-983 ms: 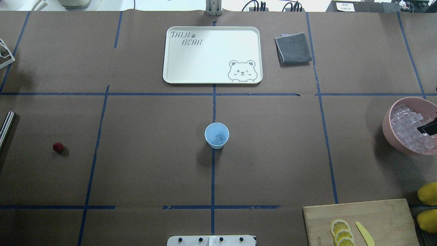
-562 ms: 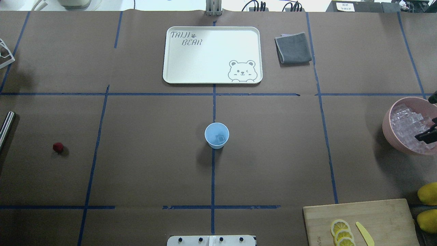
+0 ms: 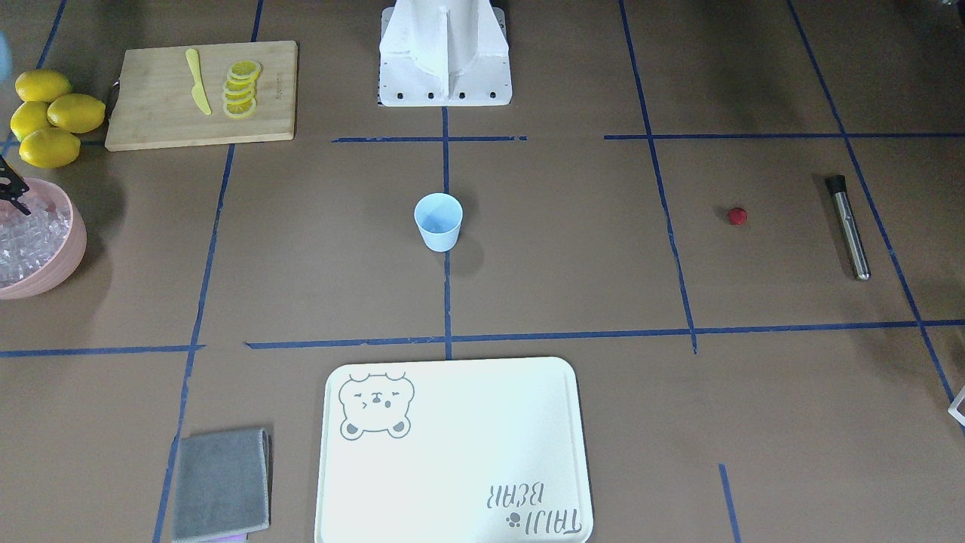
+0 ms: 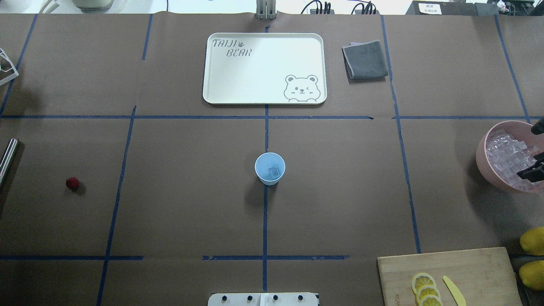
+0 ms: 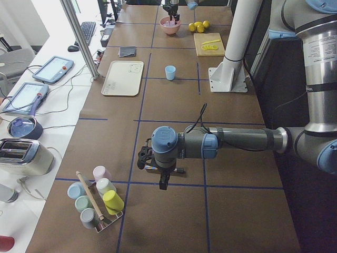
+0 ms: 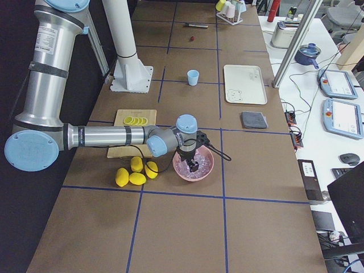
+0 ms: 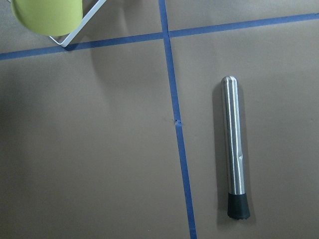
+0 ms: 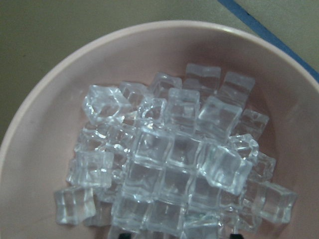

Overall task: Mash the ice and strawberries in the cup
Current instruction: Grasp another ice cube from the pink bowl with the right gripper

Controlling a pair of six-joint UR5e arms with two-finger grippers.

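Note:
The right gripper grabs a clear ice cube by its sides next, to fill the cup (image 3: 439,220) with ice for mashing.
The pale-blue cup (image 4: 270,168) stands upright at the table's middle with one ice cube (image 4: 275,172) inside. The pink bowl (image 4: 482,157) at the right edge holds a heap of ice (image 8: 169,159). My right gripper (image 4: 533,149) hangs over that heap, open, one dark finger at each side of the bowl. A small red strawberry (image 4: 72,183) lies alone at the far left. Beyond it lies a steel muddler (image 7: 235,149). My left gripper (image 5: 160,174) hovers near the muddler, open.
A cream tray (image 4: 212,95) and a folded grey cloth (image 4: 365,59) lie at the far side. A cutting board (image 4: 476,267) with lemon slices (image 4: 425,289) and a yellow knife (image 4: 454,290) sits near right, lemons (image 4: 533,259) beside it. A cup rack (image 5: 97,203) stands far left.
The right gripper shifted over the bowl: its near finger slid toward the robot and a second finger came into view at the bowl's far rim. Cup, strawberry and muddler stayed put.

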